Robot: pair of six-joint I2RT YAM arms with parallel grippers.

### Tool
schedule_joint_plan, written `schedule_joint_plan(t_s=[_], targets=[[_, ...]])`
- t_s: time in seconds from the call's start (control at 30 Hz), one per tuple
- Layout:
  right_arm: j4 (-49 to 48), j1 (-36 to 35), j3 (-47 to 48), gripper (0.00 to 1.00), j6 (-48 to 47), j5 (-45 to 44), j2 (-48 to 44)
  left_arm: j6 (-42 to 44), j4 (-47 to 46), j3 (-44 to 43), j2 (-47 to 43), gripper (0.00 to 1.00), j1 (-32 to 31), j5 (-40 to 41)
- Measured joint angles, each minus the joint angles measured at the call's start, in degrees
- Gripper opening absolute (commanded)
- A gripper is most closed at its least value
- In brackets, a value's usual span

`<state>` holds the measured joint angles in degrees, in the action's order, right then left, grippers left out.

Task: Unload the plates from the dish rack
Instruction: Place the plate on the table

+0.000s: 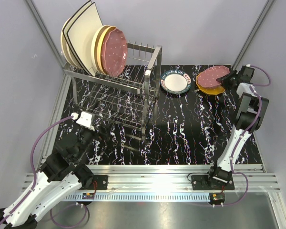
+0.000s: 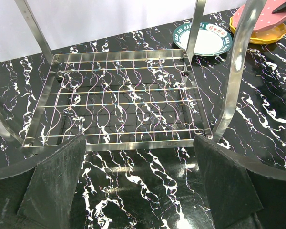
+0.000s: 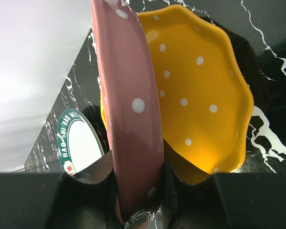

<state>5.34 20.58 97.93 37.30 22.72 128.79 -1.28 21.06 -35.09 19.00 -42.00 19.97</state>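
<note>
The orange dotted plate (image 3: 200,90) is close beneath the pink dotted plate, so my right gripper should open and the pink plate would settle onto the orange plate.
The silver wire dish rack (image 1: 133,90) stands at the back left, with cream square plates (image 1: 81,33), a cream round plate (image 1: 99,45) and a pink dotted plate (image 1: 115,51) upright in its top tier. My right gripper (image 1: 227,77) is shut on the rim of another pink dotted plate (image 1: 212,74), held tilted just above an orange dotted plate (image 1: 209,88) on the table; both show in the right wrist view, pink (image 3: 131,119), orange (image 3: 200,90). A white plate with a dark patterned rim (image 1: 176,81) lies beside them. My left gripper (image 2: 138,186) is open and empty in front of the rack's lower tier (image 2: 119,100).
The table is black marble-patterned (image 1: 190,133). Grey walls and frame posts (image 1: 43,28) close in the left, back and right. An aluminium rail (image 1: 157,174) runs along the near edge by the arm bases.
</note>
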Motion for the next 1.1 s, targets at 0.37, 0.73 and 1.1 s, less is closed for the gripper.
schedule_joint_plan(t_s=[0.37, 0.73, 1.1], targets=[[-1.0, 0.2, 0.0, 0.37, 0.2, 1.0, 0.5, 0.0, 0.0, 0.0, 0.0, 0.99, 0.1, 0.0], [-1.0, 0.1, -0.1, 0.69, -1.8, 2.5, 0.5, 0.0, 0.0, 0.0, -0.2, 0.99, 0.1, 0.0], [1.7, 0.1, -0.3, 0.86, -5.9, 2.9, 0.5, 0.0, 0.0, 0.0, -0.2, 0.99, 0.1, 0.0]])
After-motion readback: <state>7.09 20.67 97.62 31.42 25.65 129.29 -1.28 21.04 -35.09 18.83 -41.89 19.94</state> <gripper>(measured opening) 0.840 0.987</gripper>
